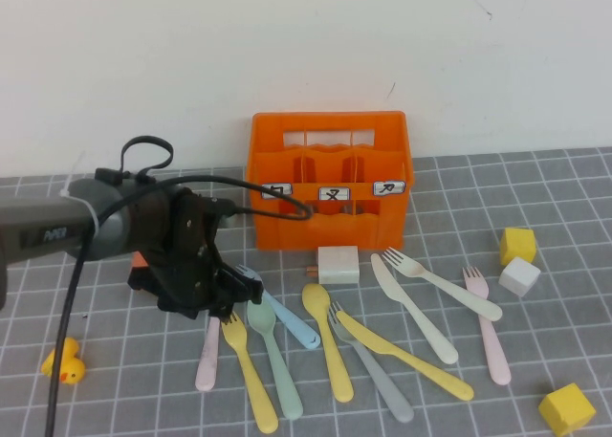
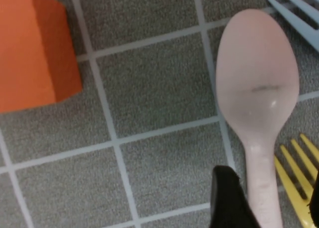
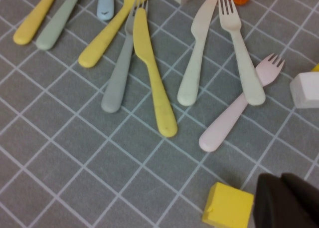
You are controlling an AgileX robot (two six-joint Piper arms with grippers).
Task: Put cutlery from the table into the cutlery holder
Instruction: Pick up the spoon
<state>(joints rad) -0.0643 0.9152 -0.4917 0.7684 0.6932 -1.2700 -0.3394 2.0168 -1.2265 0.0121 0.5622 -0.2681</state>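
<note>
Next, my left gripper grabs the pink spoon (image 2: 256, 83) by its narrow neck (image 2: 261, 170), since the spoon's bowl spreads wider than the gap between my open fingers.
The orange cutlery holder (image 1: 330, 184) stands at the back of the table (image 1: 115, 399). Several pastel pieces of cutlery lie in front of it: a pink spoon (image 1: 207, 356), yellow fork (image 1: 247, 370), mint spoon (image 1: 273, 351), blue fork (image 1: 287, 317), yellow spoon (image 1: 325, 337), grey fork (image 1: 373, 370), yellow knife (image 1: 406, 356), cream knife (image 1: 413, 308), cream fork (image 1: 445, 284) and pink fork (image 1: 486, 327). My left gripper (image 1: 229, 308) is low and open, its fingers (image 2: 229, 198) on either side of the pink spoon's (image 2: 256, 83) handle, next to the yellow fork (image 2: 299, 178). My right gripper (image 3: 280, 178) is shut and empty, out of the high view.
A small orange cube (image 2: 30, 48) sits beside the left gripper. A white block (image 1: 338, 263) lies before the holder. Yellow cubes (image 1: 517, 245) (image 1: 566, 407) and a white cube (image 1: 519, 276) are at the right. A yellow duck (image 1: 64, 362) sits front left. One yellow cube (image 3: 227, 208) is beside the right gripper.
</note>
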